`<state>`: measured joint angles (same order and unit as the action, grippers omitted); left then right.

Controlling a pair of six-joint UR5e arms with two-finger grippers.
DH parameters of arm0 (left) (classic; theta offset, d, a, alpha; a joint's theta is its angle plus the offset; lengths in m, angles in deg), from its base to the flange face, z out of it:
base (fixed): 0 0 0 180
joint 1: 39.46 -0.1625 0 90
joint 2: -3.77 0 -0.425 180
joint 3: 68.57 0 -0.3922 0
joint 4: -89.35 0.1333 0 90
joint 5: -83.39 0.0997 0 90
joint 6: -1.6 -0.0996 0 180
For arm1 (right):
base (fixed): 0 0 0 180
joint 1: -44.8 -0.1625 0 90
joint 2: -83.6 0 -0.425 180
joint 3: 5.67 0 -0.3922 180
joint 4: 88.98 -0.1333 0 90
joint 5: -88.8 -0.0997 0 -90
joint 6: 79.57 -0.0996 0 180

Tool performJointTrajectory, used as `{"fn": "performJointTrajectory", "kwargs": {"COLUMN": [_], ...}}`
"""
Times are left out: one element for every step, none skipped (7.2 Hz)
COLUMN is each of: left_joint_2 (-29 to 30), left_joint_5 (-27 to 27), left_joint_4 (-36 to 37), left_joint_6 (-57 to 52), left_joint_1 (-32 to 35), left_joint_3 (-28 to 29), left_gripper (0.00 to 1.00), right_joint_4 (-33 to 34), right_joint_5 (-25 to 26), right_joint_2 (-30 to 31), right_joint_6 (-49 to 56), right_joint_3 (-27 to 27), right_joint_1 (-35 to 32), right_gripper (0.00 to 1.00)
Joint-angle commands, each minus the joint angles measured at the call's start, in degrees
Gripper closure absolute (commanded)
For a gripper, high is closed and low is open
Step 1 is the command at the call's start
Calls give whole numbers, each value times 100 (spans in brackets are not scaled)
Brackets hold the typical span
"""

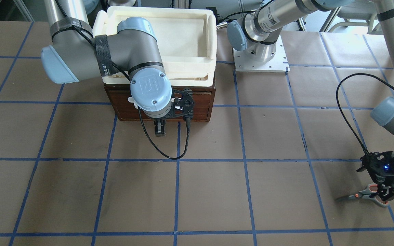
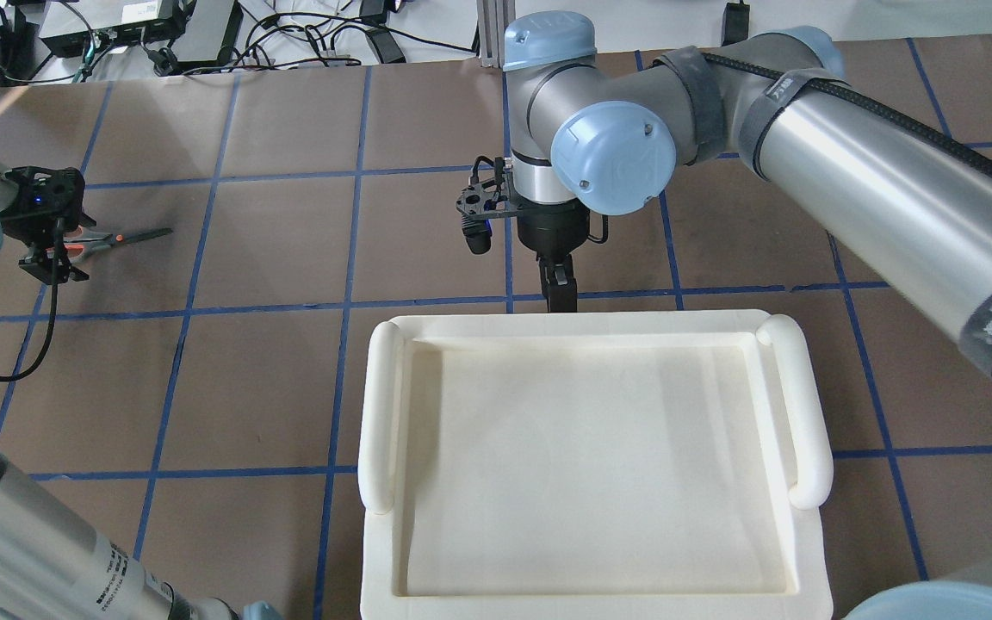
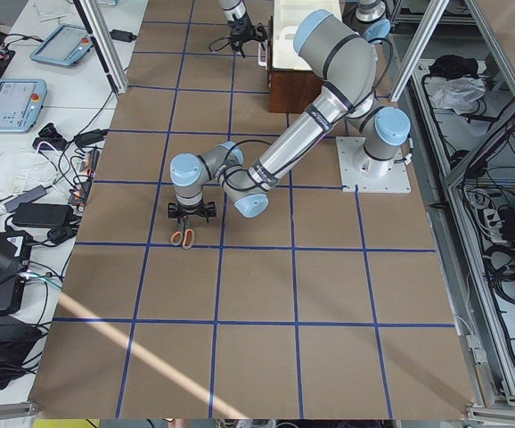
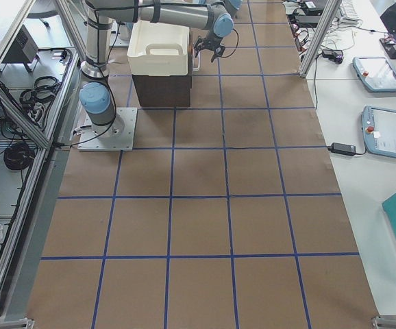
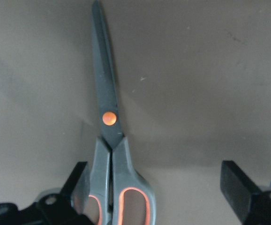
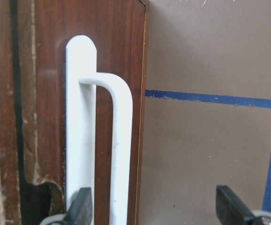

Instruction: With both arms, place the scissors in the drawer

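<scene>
The left gripper grips the scissors (image 5: 108, 117) by their grey handles just below the orange pivot (image 5: 112, 159) next, to carry them into the drawer.
The scissors (image 5: 108, 117) lie flat on the brown table with blades closed, and they also show in the front view (image 1: 356, 195) and the overhead view (image 2: 121, 236). My left gripper (image 5: 159, 180) is open just above them, straddling the grey and orange handles, which sit close to one finger (image 5: 79, 180). The dark reddish-brown drawer (image 1: 198, 102) looks shut. My right gripper (image 6: 156, 206) is open at the drawer's front, with the white bar handle (image 6: 119, 154) between its fingers, near one finger (image 6: 81, 208).
A cream-white plastic tray (image 2: 806, 413) sits on top of the drawer's cabinet. Blue tape lines grid the brown table. The left arm's base plate (image 1: 260, 58) stands beside the cabinet. A black cable (image 1: 162, 150) hangs from the right wrist in a loop to the gripper.
</scene>
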<state>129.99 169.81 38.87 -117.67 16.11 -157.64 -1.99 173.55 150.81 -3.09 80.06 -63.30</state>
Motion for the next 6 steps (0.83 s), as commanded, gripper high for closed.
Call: {"fn": "performJointTrajectory", "kwargs": {"left_joint_2": [183,279,376,411,438,464], "left_joint_5": [-186,-187,-196,-187,-196,-196], "left_joint_4": [337,337,328,294,258,223], "left_joint_6": [-35,-44,-44,-44,-35,-35], "left_joint_1": [50,50,50,50,50,50], "left_joint_3": [73,196,293,320,320,320], "left_gripper": [1,0,0,0,1,6], "right_joint_4": [63,55,64,73,73,73], "right_joint_5": [-11,-11,-11,-20,-11,6], "right_joint_2": [-14,-23,-67,-102,-111,-111], "right_joint_6": [-1,-10,-10,-10,-10,-1], "right_joint_3": [66,75,75,75,75,75], "right_joint_1": [-1,-1,-1,-1,-1,-1], "right_gripper": [8,11,15,19,28,36]}}
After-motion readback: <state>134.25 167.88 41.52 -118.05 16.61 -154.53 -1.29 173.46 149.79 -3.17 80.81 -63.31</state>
